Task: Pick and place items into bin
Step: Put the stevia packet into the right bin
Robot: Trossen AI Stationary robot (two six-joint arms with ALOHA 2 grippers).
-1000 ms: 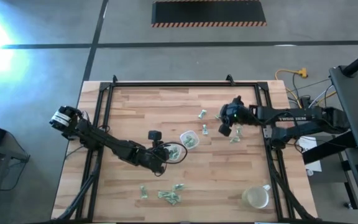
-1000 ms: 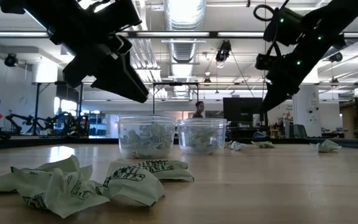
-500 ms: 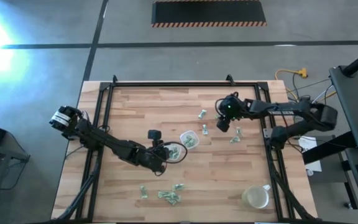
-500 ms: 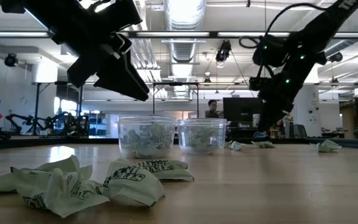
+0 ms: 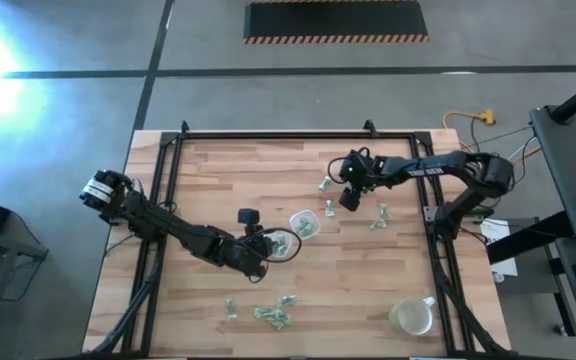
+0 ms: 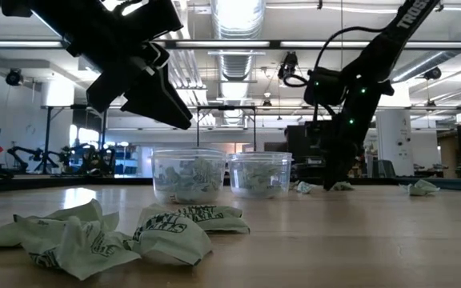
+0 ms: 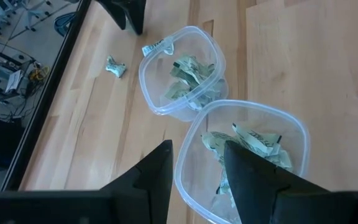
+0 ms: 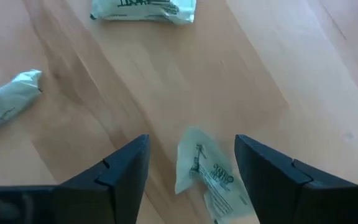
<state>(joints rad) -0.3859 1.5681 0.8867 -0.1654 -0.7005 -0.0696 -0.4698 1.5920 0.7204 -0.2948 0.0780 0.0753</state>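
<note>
The green-and-white wrapper needs to go into the clear tub. My right gripper will grab the wrapper next by its printed middle [image 8: 210,174].
Two clear tubs, a left one [image 5: 283,245] and a right one [image 5: 305,226], stand mid-table, both holding crumpled green-and-white wrappers. My left gripper [image 7: 197,146] hangs open above the left tub's rim [image 7: 188,168], nothing between its fingers; the low view shows it [image 6: 162,104] raised well above the tubs. My right gripper [image 5: 348,198] is open and low over the table, right of the tubs. Its fingers stand on either side of one wrapper [image 8: 205,174] lying flat on the wood. Two more wrappers [image 8: 143,9] [image 8: 5,102] lie beyond it.
Loose wrappers lie near the front edge [image 5: 268,314], left of my right gripper [image 5: 326,184] and right of it [image 5: 378,220]. A yellowish-white mug [image 5: 413,317] stands at the front right. A black frame [image 5: 173,160] borders the table.
My right gripper has moved toward the table's left edge and come down close to the tabletop, over a loose wrapper. The left arm and the tubs have kept still.
</note>
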